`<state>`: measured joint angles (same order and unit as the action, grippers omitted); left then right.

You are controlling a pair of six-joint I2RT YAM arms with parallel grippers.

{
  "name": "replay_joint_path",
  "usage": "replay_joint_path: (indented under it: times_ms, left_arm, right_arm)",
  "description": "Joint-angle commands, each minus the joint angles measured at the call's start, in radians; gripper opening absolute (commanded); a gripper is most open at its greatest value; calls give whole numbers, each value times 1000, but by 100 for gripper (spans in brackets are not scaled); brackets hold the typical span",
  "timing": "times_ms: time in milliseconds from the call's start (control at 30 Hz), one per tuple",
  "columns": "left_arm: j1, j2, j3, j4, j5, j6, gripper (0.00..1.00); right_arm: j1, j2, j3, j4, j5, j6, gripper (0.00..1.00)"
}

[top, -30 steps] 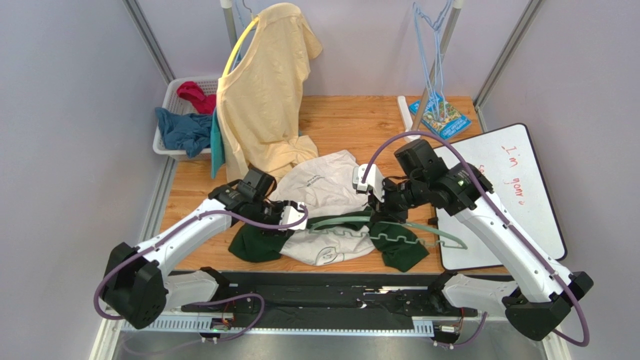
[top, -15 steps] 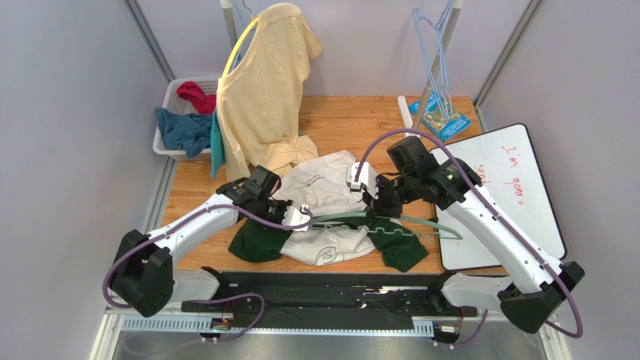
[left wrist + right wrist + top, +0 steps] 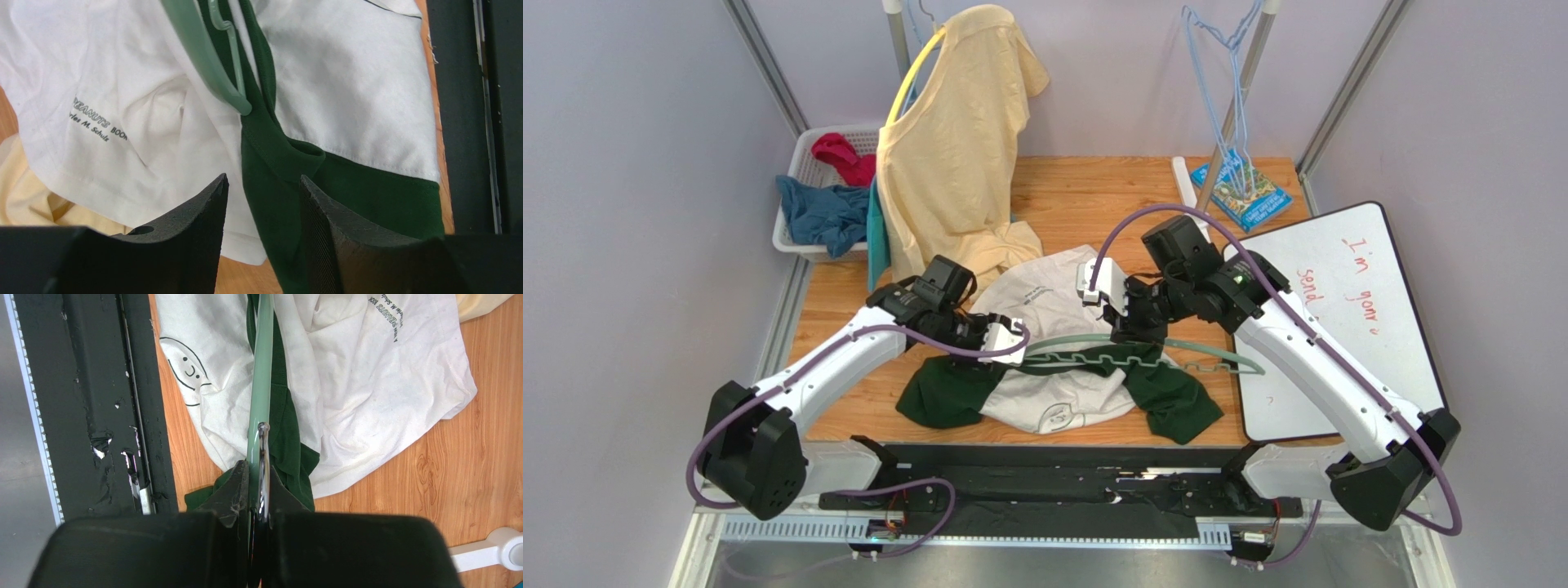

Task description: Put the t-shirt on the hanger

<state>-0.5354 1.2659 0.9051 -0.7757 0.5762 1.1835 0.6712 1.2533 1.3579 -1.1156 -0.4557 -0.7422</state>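
Note:
The hanger needs to slide inside, so the robot's left hand should next pinch the t-shirt's dark green collar band (image 3: 274, 158) just beyond the hanger's tip.
The t-shirt (image 3: 1051, 306), white with dark green sleeves and collar, lies crumpled on the wooden table. The pale green hanger (image 3: 1210, 354) lies across it, its left arm tip at the collar. My right gripper (image 3: 1133, 328) is shut on the hanger's middle; in the right wrist view the hanger (image 3: 261, 386) runs straight out from the gripper (image 3: 255, 471) over the t-shirt (image 3: 368, 373). My left gripper (image 3: 995, 337) is open over the collar. In the left wrist view the gripper (image 3: 263, 184) straddles the dark green collar band of the t-shirt (image 3: 356, 79), below the hanger's tip (image 3: 202, 55).
A pale yellow-tan shirt (image 3: 952, 147) hangs at the back and drapes onto the table. A white basket (image 3: 798, 156) of clothes is at back left. Light blue hangers (image 3: 1222, 74) hang at back right above a blue packet (image 3: 1244, 190). A whiteboard (image 3: 1345, 319) lies right.
My right gripper has carried the hanger left and a little farther back, bringing its left tip to the collar. My left gripper shifted slightly back toward the collar.

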Motion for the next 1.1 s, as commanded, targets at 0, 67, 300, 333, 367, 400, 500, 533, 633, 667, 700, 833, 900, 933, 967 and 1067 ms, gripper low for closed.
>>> replay_joint_path:
  times_ms: [0, 67, 300, 333, 367, 400, 500, 533, 633, 667, 700, 833, 900, 933, 967, 1067]
  left_arm:
    - [-5, -98, -64, -5, 27, -8, 56]
    - [-8, -140, -115, 71, 4, -30, 55]
    - [-43, -194, -256, 265, -75, -62, 52]
    - [-49, -191, -261, 277, -79, -64, 52]
    - [-52, -185, -265, 292, -85, -68, 52]
    - [-52, -174, -270, 314, -90, -73, 51]
    - [-54, -151, -270, 349, -105, -76, 44]
    - [-54, -149, -272, 357, -110, -76, 43]
    - [-54, -145, -261, 368, -111, -76, 36]
    - [-54, -143, -259, 368, -110, -79, 33]
    - [-54, -142, -255, 368, -108, -79, 26]
    - [-52, -138, -245, 355, -98, -84, 6]
    - [-54, -138, -241, 342, -87, -78, 0]
    - [-52, -138, -238, 340, -87, -81, 0]
    - [-52, -134, -230, 337, -88, -88, 0]
    - [-44, -119, -201, 322, -85, -108, 0]
  right_arm:
    - [2, -8, 20, 48, 14, -29, 0]
    - [2, -20, 15, 43, 20, -29, 0]
    - [1, -34, 10, 19, 17, -16, 0]
    - [2, -34, 10, 16, 17, -16, 0]
    - [1, -34, 13, 14, 15, -16, 0]
    - [2, -34, 14, 8, 15, -16, 0]
    - [2, -28, 26, -4, 14, -20, 0]
    - [2, -26, 29, -9, 11, -22, 0]
    - [2, -26, 29, -10, 2, -28, 0]
    - [2, -23, 29, -7, 2, -29, 0]
    - [2, -22, 32, -9, -1, -29, 0]
    - [1, -12, 41, -7, -3, -37, 0]
    - [1, -12, 44, 0, -11, -39, 0]
    - [2, -11, 47, 3, -14, -39, 0]
    - [2, -8, 50, 8, -23, -39, 0]
    - [2, -2, 60, 10, -35, -40, 0]
